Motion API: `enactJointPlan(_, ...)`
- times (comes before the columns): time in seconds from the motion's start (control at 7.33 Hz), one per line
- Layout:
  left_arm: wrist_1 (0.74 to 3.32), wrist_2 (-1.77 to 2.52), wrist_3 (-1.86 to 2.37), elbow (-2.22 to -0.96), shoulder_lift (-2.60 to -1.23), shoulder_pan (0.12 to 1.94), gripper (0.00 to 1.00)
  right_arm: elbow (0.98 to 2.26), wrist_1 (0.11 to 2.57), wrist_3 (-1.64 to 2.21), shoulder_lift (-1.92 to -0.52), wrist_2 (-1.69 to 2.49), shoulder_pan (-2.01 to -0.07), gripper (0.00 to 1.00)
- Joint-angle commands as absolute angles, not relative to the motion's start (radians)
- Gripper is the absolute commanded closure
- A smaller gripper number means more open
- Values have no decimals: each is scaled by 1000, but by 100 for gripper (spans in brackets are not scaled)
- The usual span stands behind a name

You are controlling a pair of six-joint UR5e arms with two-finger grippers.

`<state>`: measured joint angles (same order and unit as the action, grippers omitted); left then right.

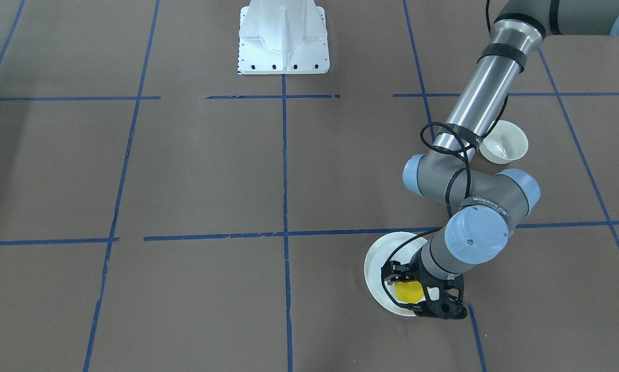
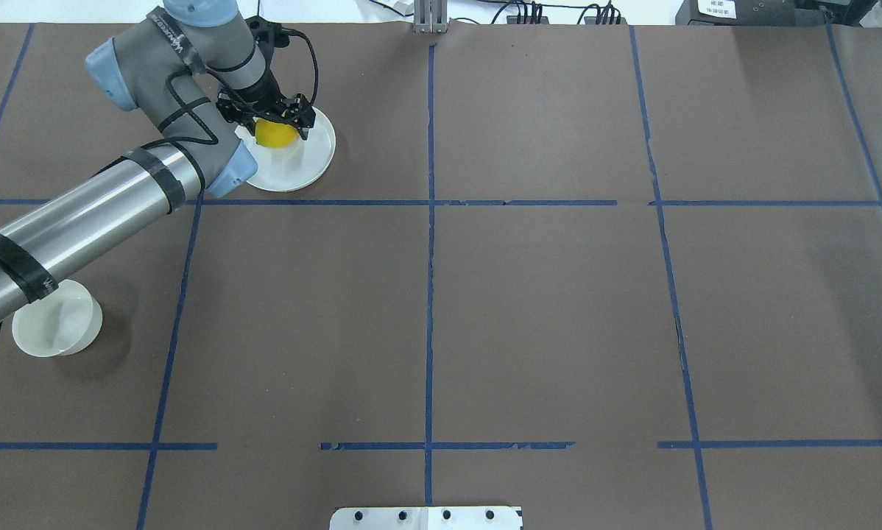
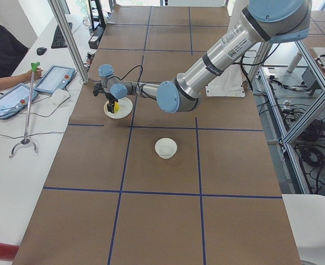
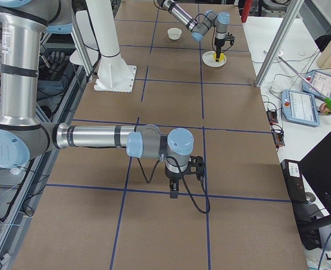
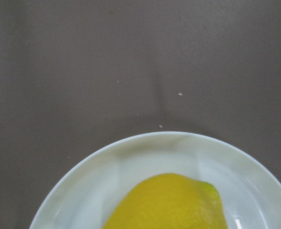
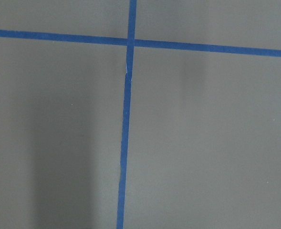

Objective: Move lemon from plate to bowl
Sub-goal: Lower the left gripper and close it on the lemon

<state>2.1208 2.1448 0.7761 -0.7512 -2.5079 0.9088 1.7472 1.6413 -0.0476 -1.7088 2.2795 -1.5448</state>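
The yellow lemon needs to go into the bowl (image 1: 504, 141), so my left gripper should grab it around its plump middle (image 1: 409, 291) next.
The yellow lemon (image 1: 408, 292) lies on the flat white plate (image 1: 379, 263), on its side away from the robot. My left gripper (image 1: 418, 291) is down over the plate, open, with one finger on each side of the lemon. In the overhead view the lemon (image 2: 275, 134) shows between the black fingers on the plate (image 2: 301, 165). The left wrist view shows the lemon (image 5: 169, 202) and the plate rim (image 5: 130, 148), but no fingers. The small deep white bowl (image 2: 58, 331) stands empty closer to the robot, partly under the left forearm. My right gripper (image 4: 173, 194) hangs high above bare table; I cannot tell its state.
The table is brown with a grid of blue tape lines (image 2: 430, 221). The white robot pedestal (image 1: 283, 39) stands at the table's robot-side edge. An aluminium post (image 3: 68, 38) and tablets (image 3: 54, 78) stand beyond the far edge near the plate.
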Motion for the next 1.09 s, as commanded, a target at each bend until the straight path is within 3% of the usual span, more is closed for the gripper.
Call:
enactJointPlan(0.0, 2123, 2143, 776, -749, -2513, 908, 6, 1747, 1641, -48, -1709, 2279, -1545, 0)
enactJointPlan(0.14, 2123, 2143, 776, -750, -2513, 908, 23, 1747, 1641, -48, -1709, 2279, -1545, 0)
enactJointPlan(0.41, 2132, 2144, 775, -755, -2513, 916, 98, 1747, 1641, -48, -1709, 2279, -1545, 0)
enactJointPlan(0.68, 2103, 2166, 773, -814, -2502, 980, 100, 1747, 1641, -48, -1709, 2279, -1545, 0)
enactJointPlan(0.95, 1990, 2192, 767, -1007, -2407, 1003, 100, 1747, 1641, -48, -1709, 2279, -1545, 0)
